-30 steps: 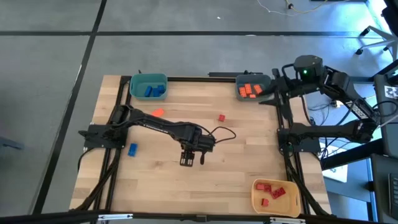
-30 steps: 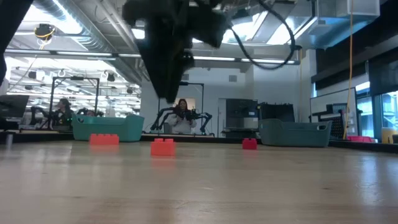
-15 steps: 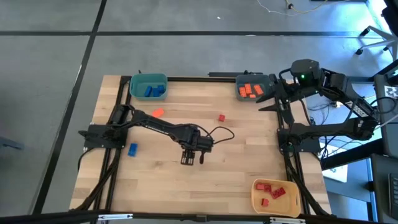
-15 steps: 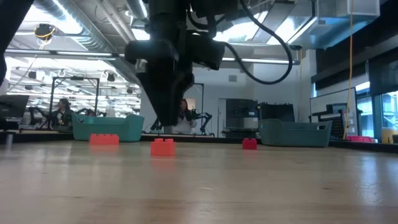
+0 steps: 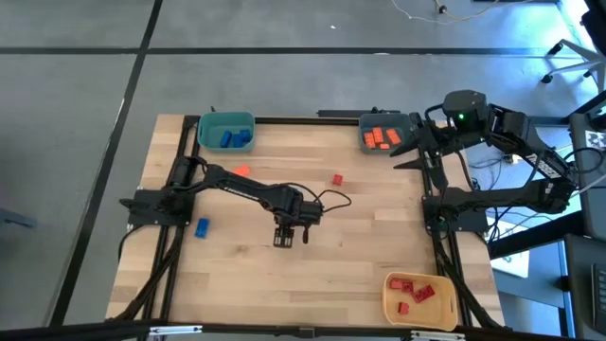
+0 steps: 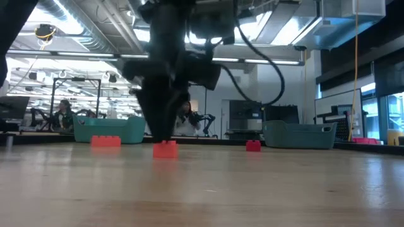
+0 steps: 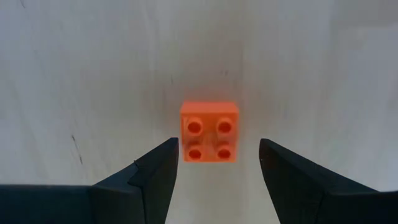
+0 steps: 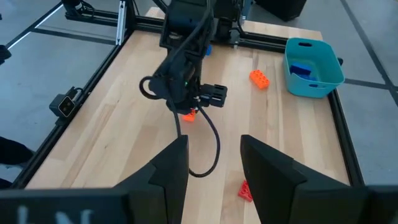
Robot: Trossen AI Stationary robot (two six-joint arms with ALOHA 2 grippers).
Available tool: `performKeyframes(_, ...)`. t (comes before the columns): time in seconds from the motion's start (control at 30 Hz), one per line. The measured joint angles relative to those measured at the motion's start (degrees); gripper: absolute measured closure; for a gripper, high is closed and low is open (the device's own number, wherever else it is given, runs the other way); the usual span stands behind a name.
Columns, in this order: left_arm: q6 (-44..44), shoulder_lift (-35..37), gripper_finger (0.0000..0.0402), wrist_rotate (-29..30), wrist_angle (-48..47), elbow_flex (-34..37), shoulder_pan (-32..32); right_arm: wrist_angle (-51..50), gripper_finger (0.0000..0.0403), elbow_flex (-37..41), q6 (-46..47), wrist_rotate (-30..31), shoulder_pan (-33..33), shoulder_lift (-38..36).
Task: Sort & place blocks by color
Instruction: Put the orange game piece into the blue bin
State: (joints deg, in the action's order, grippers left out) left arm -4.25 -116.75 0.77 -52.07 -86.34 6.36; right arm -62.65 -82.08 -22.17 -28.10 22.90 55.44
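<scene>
My left gripper picks up the square orange block by two opposite sides next. The block then goes into the grey-blue bin [image 5: 384, 134] of orange blocks.
An orange block [image 7: 209, 132], square with four studs, lies flat on the wooden table [image 5: 379, 237]. My left gripper [image 7: 219, 145] hangs open just above it and points straight down, one finger on either side, touching nothing. In the low view the gripper [image 6: 161, 129] stands just over the block [image 6: 165, 149]. In the high view my left gripper [image 5: 292, 238] hides the block. My right gripper [image 5: 407, 147] is open and holds nothing, raised by the table's far right corner. Loose on the table are another orange block [image 5: 240, 171], a red block [image 5: 337, 179] and a blue block [image 5: 202, 227].
A teal bin [image 5: 225, 132] with blue blocks stands at the far left. A grey-blue bin [image 5: 383, 134] with orange blocks stands at the far right. A yellow bin [image 5: 419, 296] with red blocks sits at the near right. A black frame runs along the table's edges.
My left gripper has come down toward the orange block, still open and pointing down, and has shifted a little toward the table's far edge. The block has not moved.
</scene>
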Motion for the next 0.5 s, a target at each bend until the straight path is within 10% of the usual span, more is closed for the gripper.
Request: performKeyframes(0.5, 1.0, 0.0, 0.0185, 2.7, 5.1, 2.0, -0.2, 0.0, 0.0254, 0.0, 0.0, 0.0, 0.0, 0.0)
